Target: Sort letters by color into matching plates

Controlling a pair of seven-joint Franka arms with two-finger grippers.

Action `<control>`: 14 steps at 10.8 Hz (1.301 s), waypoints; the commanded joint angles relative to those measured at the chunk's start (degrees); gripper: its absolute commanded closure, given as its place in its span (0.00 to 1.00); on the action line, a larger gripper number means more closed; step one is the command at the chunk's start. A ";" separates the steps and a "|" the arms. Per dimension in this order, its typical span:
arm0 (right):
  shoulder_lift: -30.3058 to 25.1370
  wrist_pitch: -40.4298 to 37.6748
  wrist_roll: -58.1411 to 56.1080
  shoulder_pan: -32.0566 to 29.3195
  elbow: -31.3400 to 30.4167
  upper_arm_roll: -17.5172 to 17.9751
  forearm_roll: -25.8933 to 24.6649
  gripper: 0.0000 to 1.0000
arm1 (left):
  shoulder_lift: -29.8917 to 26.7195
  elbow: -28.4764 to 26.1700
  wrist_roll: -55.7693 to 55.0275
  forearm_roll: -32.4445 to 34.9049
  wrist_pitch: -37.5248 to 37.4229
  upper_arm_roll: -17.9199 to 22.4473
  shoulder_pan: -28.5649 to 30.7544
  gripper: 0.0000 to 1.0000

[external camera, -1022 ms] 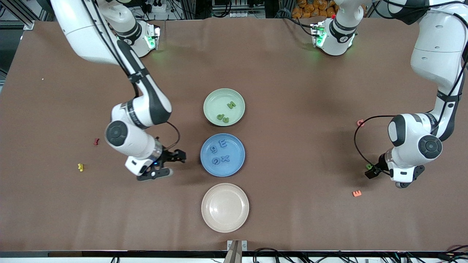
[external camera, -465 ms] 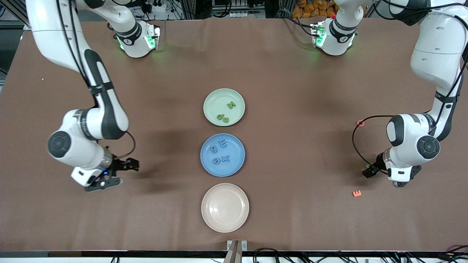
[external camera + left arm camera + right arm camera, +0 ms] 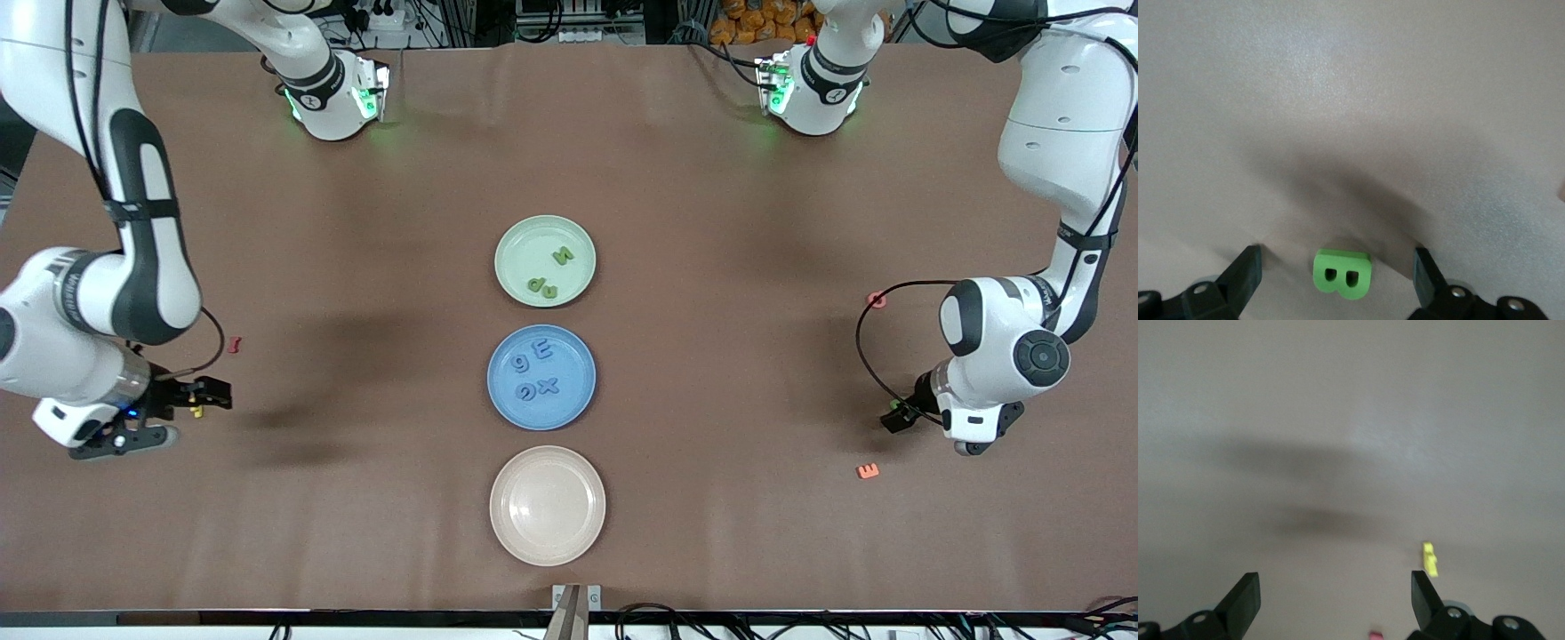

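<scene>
The green B [image 3: 1341, 273] is between my left gripper's fingers and level with them, ready for closing.
Three plates lie in a row mid-table: pale green [image 3: 524, 244] with green letters [image 3: 562, 256], blue [image 3: 569, 404] with several blue letters [image 3: 532, 356], and beige [image 3: 547, 505], bare. My left gripper [image 3: 896, 418] is low on the table at the left arm's end, open, with a green B [image 3: 1342, 273] flat between its fingers [image 3: 1245, 275]; the fingers are apart from it. My right gripper [image 3: 173, 418] hangs open and empty above a yellow letter [image 3: 196, 410], which also shows in the right wrist view [image 3: 1429, 559].
A red letter [image 3: 234, 344] lies close to the yellow one. An orange E [image 3: 868, 471] lies nearer the front camera than the left gripper, and a pink letter [image 3: 877, 300] lies farther from it. A black cable loops beside the left wrist.
My right arm has swung away from beside the blue plate to the right arm's end of the table, over the yellow letter. My left gripper has shifted slightly around the green B.
</scene>
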 commanded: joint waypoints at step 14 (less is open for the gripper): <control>-26.02 -40.24 19.41 -2.65 9.79 2.18 -1.61 0.00 | -0.80 -1.87 1.97 -1.55 0.44 -0.47 0.50 1.00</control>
